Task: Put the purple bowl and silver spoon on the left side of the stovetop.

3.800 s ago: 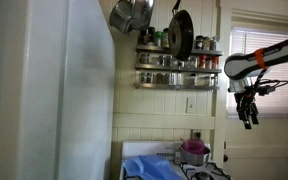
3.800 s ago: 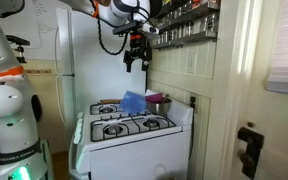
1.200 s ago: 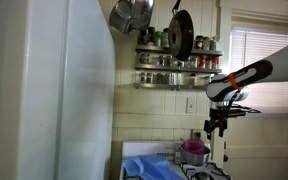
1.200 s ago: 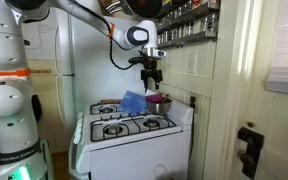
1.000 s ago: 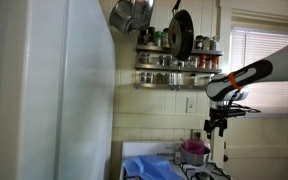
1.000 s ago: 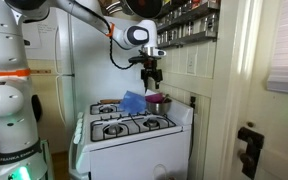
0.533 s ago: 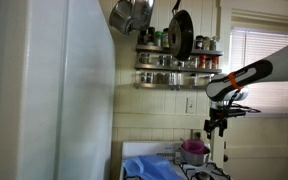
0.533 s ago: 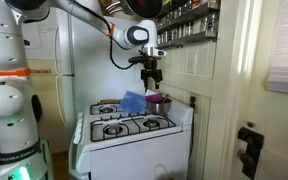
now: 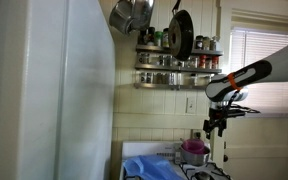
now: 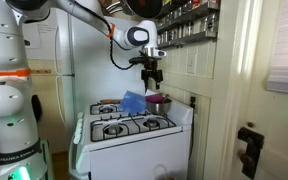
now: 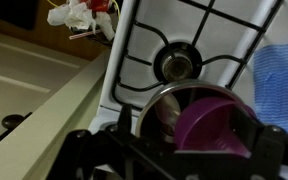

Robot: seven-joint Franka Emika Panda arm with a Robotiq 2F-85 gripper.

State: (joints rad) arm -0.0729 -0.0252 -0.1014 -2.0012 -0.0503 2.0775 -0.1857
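Note:
The gripper picks up the purple bowl (image 11: pixel 216 122) by its exposed rim inside the pot next. The bowl's base stays free, and the bowl then lifts out onto the stovetop.
The purple bowl (image 11: pixel 216 122) lies tilted inside a silver pot (image 11: pixel 147 108) at the back of the white stovetop (image 10: pixel 134 128). It also shows in both exterior views (image 9: pixel 194 147) (image 10: pixel 156 97). My gripper (image 10: pixel 154 80) hangs open and empty just above the pot and bowl. It shows in an exterior view (image 9: pixel 217 124), and its dark fingers frame the bottom of the wrist view (image 11: pixel 174 160). A pale shiny shape (image 11: pixel 169 111) lies inside the pot beside the bowl. It is the bowl of the silver spoon.
A blue cloth (image 10: pixel 132 103) (image 11: pixel 284 70) lies on the stovetop next to the pot. Black burner grates (image 11: pixel 179 62) cover the top. A spice rack (image 9: pixel 176 62) and hanging pans (image 9: pixel 131 14) sit on the wall above. A white fridge (image 9: pixel 54 100) stands beside the stove.
Since the oldest frames the arm has come down from high near the spice rack to just above the pot. Nothing has moved in the last second.

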